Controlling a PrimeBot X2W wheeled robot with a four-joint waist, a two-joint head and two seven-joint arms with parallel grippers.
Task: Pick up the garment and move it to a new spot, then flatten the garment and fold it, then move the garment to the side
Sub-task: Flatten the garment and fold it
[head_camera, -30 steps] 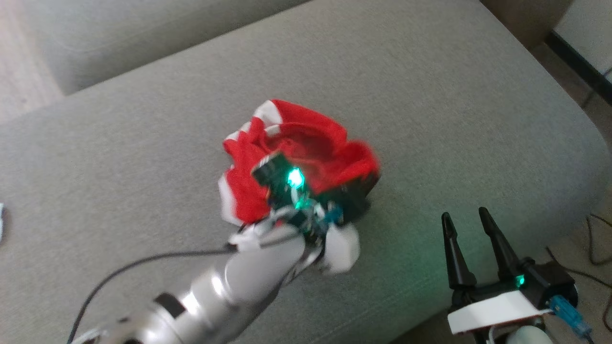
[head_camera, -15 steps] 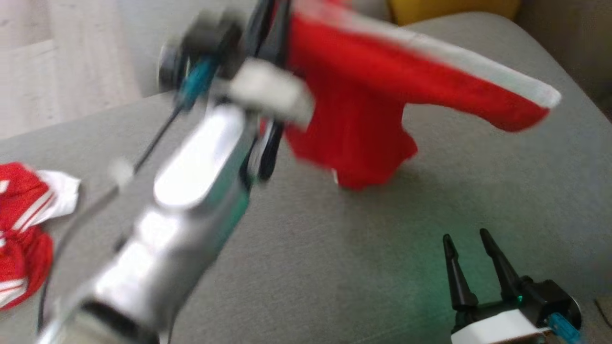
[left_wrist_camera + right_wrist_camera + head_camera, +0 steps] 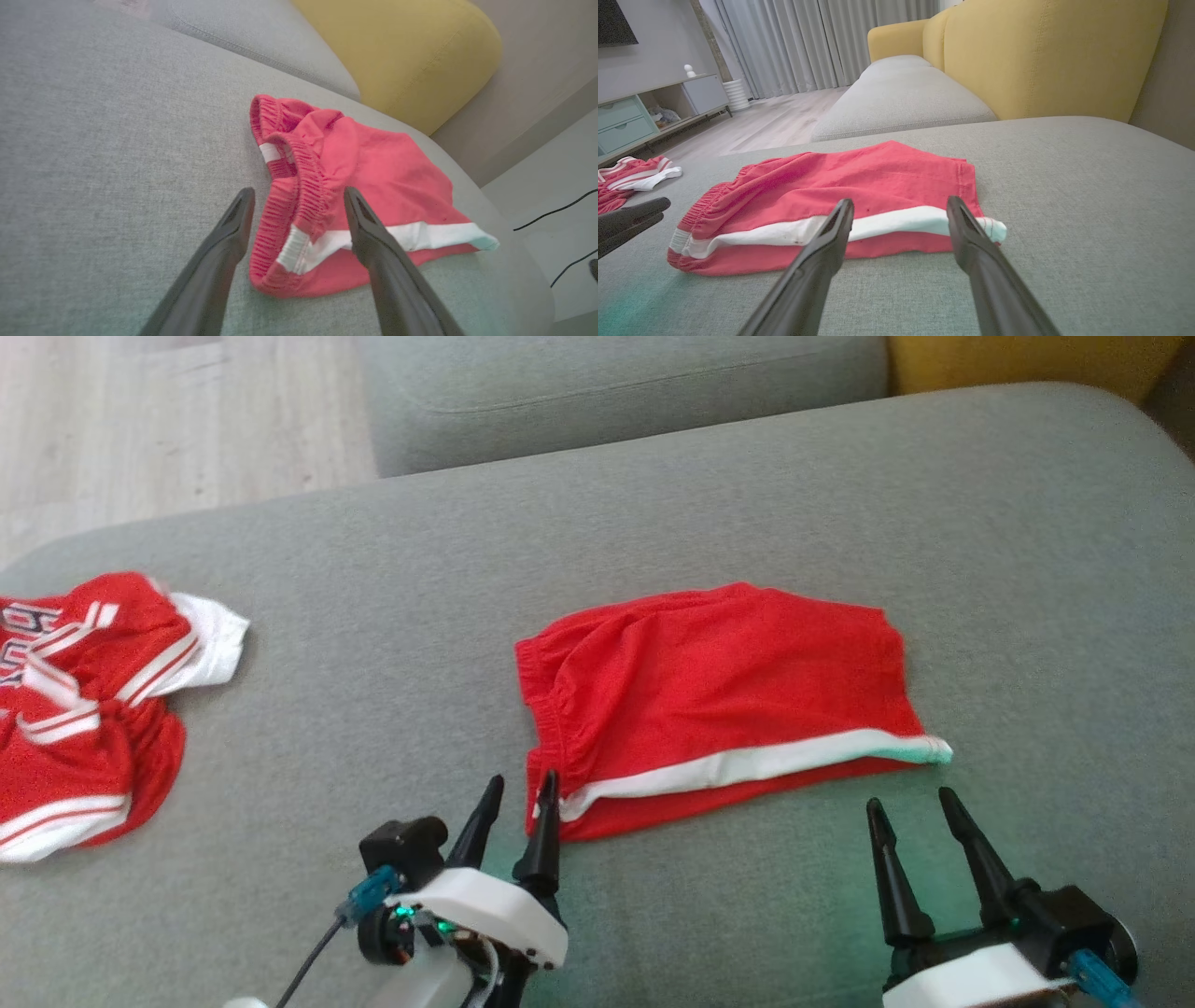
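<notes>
The garment should be grabbed next by its white-striped waistband edge point(image 3: 562, 802) with my left gripper. Its elastic waistband stands up in a fold, while the red leg cloth point(image 3: 728, 683) lies flat.
The garment point(image 3: 719, 705) is a pair of red shorts with a white side stripe, lying spread on the grey cushion point(image 3: 597, 551), waistband to the left. My left gripper point(image 3: 520, 793) stands open just in front of the waistband corner, holding nothing. In the left wrist view the garment's point(image 3: 345, 186) elastic waistband lies between and beyond the two spread fingers point(image 3: 233, 224). My right gripper point(image 3: 910, 803) is open near the front edge, just short of the stripe's right end. The right wrist view shows the garment point(image 3: 840, 191) flat ahead of the open right gripper point(image 3: 900, 205).
A second red and white garment point(image 3: 84, 709) lies crumpled at the cushion's left end. A yellow sofa point(image 3: 1036, 56) stands behind. Wooden floor point(image 3: 168, 420) lies beyond the far edge, and black cables point(image 3: 560, 210) run on the floor to the right.
The left gripper lifted the bunched garment, swung it through the air, and has let it go; it now lies spread on the cushion. The head camera also shifted. The right gripper stayed open.
</notes>
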